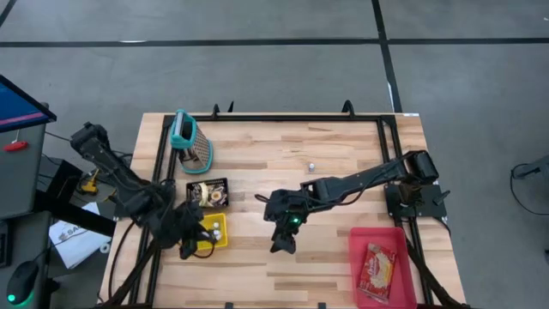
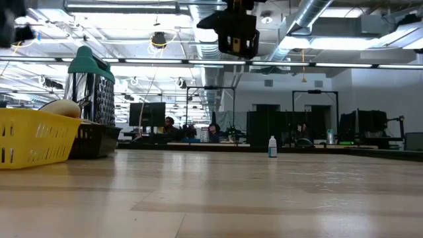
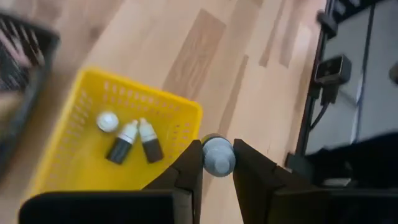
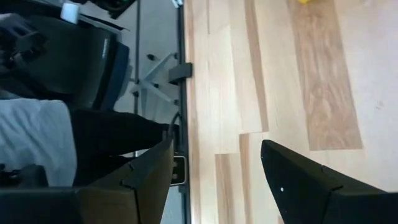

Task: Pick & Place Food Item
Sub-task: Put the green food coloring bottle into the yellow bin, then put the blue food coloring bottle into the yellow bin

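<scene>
The robot's left gripper should keep its hold on the grey piece (image 3: 218,158) and first lower about 8 cm and move about 4 cm across, inside the yellow basket's rim (image 3: 191,121), before letting go, because the piece hangs outside in the left wrist view and would miss.
My left gripper (image 3: 217,163) hangs over the near corner of a yellow basket (image 3: 93,155) at the table's left and is shut on a small round grey thing (image 3: 217,154). In the basket lie two small dark bottles (image 3: 134,140) and a white round piece (image 3: 107,121). My right gripper (image 4: 214,165) stands open above the bare wood near the table's middle (image 1: 283,239), with nothing between its fingers. A food packet (image 1: 378,266) lies in a red basket (image 1: 403,283) at the near right. My left gripper pinches the small round grey thing by its two sides (image 3: 206,158) between its two fingertips. The fingers slant downward. The thing is lifted clear, just outside the yellow basket's corner, above the wood.
A black basket (image 1: 208,191) with small items sits just behind the yellow one, and a teal-handled grater (image 1: 193,142) stands at the far left. A tiny bottle (image 1: 311,163) stands alone toward the far middle. A seated person's legs (image 4: 93,137) show beyond the table's edge.
</scene>
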Available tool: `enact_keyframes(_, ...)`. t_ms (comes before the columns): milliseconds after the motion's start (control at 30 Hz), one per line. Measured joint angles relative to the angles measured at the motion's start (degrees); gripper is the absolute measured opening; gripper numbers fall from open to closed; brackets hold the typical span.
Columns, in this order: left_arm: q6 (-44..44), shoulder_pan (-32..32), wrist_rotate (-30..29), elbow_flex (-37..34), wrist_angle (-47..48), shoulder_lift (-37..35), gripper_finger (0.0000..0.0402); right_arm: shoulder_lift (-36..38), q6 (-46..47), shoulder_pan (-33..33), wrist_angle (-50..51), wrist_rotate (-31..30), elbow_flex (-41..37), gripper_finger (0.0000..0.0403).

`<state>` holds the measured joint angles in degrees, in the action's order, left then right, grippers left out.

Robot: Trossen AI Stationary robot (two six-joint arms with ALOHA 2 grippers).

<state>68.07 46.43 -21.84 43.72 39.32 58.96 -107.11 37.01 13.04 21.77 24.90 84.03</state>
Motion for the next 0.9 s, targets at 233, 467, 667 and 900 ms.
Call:
enact_keyframes(233, 14.6, 3.1, -6.5, -9.9, -7.3, 0.3, 0.0059, 0.0, 0.3, 0.0, 1.8, -2.9, 0.0, 0.0235)
enact_keyframes(467, 19.3, 0.8, -6.3, -14.8, -6.8, 0.8, 0.0070, 0.0, 0.8, 0.1, 5.2, -4.1, 0.0, 0.0235)
enact_keyframes(667, 19.4, 0.7, -6.3, -15.5, -7.1, 0.7, 0.0135, 0.0, 1.1, 0.6, 6.8, -6.2, 0.0, 0.0235)
enact_keyframes(900, 19.2, 0.7, -10.2, -15.5, -8.0, 0.6, 0.0201, 0.0, 1.2, 0.5, 7.3, -9.0, 0.0, 0.0235)
